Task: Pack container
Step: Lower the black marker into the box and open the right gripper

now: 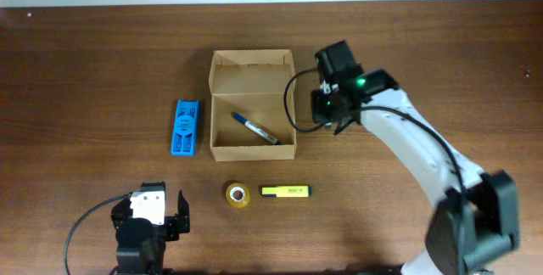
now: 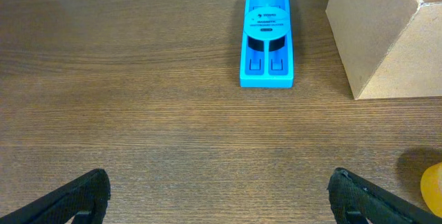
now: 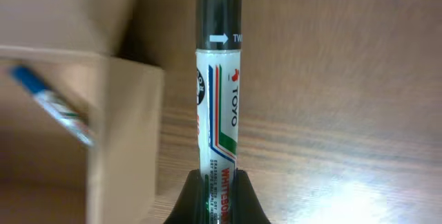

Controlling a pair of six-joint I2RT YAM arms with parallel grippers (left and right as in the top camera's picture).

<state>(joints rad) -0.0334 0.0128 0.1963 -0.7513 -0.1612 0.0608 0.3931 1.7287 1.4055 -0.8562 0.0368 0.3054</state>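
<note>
My right gripper keeps hold of the white whiteboard marker until it is inside the box. It hangs outside the box's side, so if I opened now, it would drop on the tabletop.
The container (image 1: 219, 146) is an open tan cardboard box with its flap lid raised at the back; a blue pen (image 1: 254, 128) lies inside. My right gripper (image 1: 325, 115) is just right of the box's right wall. In the right wrist view it (image 3: 218, 189) is shut on a white whiteboard marker with a black cap (image 3: 218, 92), beside the box wall (image 3: 128, 134); the blue pen (image 3: 52, 103) shows inside. My left gripper (image 1: 157, 217) is open and empty near the table's front edge; its fingers (image 2: 221, 196) are wide apart over bare wood.
A blue plastic case (image 1: 186, 126) lies left of the box and shows in the left wrist view (image 2: 267, 41). A yellow tape roll (image 1: 238, 195) and a yellow highlighter (image 1: 285, 192) lie in front of the box.
</note>
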